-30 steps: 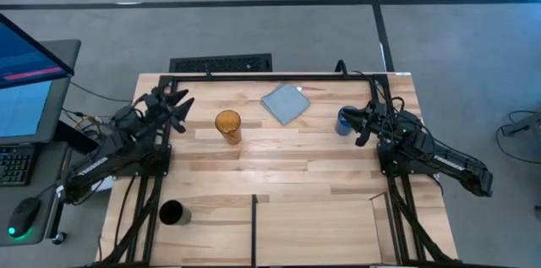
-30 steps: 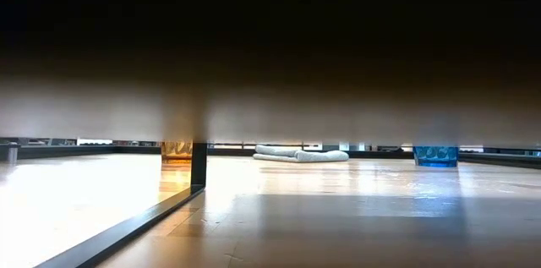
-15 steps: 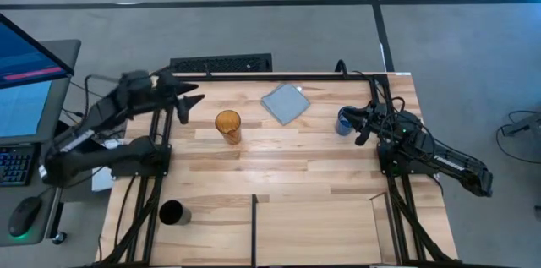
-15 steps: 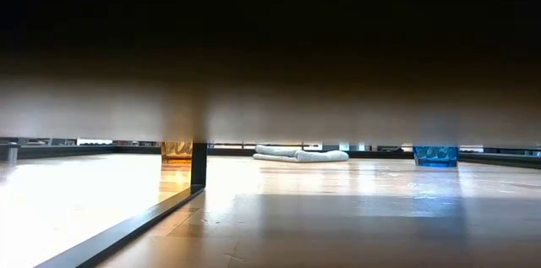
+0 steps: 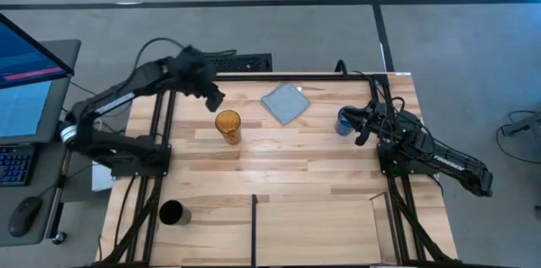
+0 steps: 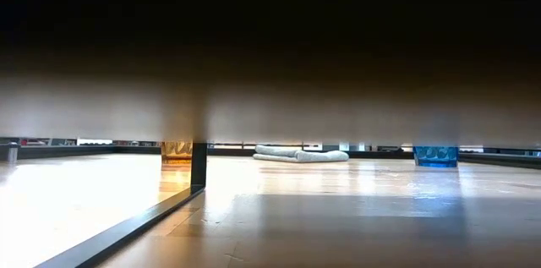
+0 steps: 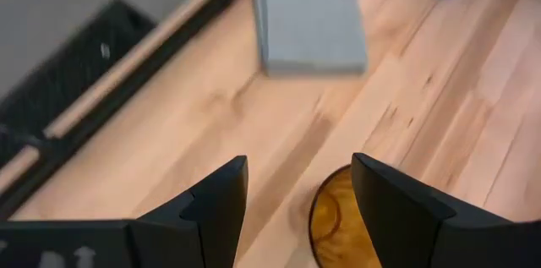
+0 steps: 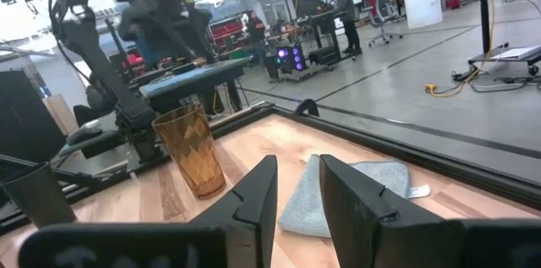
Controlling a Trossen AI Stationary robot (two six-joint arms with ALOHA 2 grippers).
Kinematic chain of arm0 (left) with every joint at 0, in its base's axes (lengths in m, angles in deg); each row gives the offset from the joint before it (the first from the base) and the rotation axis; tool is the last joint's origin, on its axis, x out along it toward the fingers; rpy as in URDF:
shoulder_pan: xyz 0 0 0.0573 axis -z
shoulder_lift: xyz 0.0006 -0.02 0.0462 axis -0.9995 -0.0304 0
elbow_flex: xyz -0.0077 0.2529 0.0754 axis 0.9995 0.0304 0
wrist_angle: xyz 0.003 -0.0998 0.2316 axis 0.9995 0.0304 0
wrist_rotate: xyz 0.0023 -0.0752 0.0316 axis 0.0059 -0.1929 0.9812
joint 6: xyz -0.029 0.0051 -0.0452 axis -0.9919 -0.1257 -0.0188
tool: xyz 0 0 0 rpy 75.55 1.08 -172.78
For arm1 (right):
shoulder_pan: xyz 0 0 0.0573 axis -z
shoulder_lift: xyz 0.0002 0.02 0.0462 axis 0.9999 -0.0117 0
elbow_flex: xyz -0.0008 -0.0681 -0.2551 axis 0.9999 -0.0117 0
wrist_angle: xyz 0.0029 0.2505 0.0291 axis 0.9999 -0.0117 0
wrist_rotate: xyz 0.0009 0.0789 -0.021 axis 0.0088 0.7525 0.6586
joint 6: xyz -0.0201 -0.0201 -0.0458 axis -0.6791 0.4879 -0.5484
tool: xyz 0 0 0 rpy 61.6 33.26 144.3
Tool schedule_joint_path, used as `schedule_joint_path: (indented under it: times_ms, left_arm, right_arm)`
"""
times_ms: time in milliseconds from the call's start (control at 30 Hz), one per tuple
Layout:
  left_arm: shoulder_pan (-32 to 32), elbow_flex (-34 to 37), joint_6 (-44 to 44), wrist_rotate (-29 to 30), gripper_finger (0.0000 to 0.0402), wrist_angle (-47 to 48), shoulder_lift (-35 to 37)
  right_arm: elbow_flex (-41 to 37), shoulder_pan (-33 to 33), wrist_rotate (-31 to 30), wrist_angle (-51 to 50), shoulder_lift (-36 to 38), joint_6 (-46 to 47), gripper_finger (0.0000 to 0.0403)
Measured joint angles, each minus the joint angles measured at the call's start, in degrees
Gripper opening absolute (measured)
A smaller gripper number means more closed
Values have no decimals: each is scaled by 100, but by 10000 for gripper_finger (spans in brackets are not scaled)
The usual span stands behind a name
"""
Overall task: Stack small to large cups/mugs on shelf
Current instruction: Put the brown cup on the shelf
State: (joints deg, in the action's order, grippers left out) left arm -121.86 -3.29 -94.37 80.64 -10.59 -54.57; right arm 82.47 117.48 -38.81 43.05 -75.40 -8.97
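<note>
The amber tumbler needs to go on the shelf (image 5: 313, 226) for stacking. My left gripper should grab the tumbler by its rim (image 5: 227, 114) next.
The amber tumbler (image 5: 227, 124) stands upright on its base on the wooden table, left of the middle. My left gripper (image 5: 215, 99) hovers open just above and to the far-left of it. In the left wrist view the tumbler's rim (image 7: 338, 217) shows below the gap of that gripper (image 7: 296, 166). The blue cup (image 5: 343, 121) stands by the right edge, with my right gripper (image 5: 362, 126) open a little just to its right. The black cup (image 5: 172, 212) stands at the near-left corner. The shelf (image 5: 313, 226) is the near plank section.
A grey-blue folded cloth (image 5: 286, 103) lies flat near the far edge, between the tumbler and the blue cup. A thin black divider bar (image 5: 254, 221) runs toward the near edge. A dark edge hides the low view's upper half; the tumbler's base (image 6: 176, 150) and the blue cup (image 6: 435, 155) show.
My left arm has risen from its folded place at the table's left edge and swung up and toward the right, until its gripper is over the amber tumbler. The cups and the cloth have stayed where they were.
</note>
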Motion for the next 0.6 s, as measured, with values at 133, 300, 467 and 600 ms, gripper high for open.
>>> schedule_joint_path:
  times_ms: [133, 300, 467, 600]
  left_arm:
    - [41, -350, -48, -8, 203, 579, -660]
    - [182, -655, 201, -1, 203, 1442, -1371]
    - [393, -702, 572, -17, 203, 1827, -1849]
    - [542, -702, 581, -23, 203, 1820, -2067]
  right_arm:
    - [0, 0, 0, 0, 0, 0, 113]
    - [1, 0, 0, 0, 0, 0, 113]
    - [1, 0, 2, 2, 0, 0, 113]
    - [-1, -1, 2, 1, 0, 0, 113]
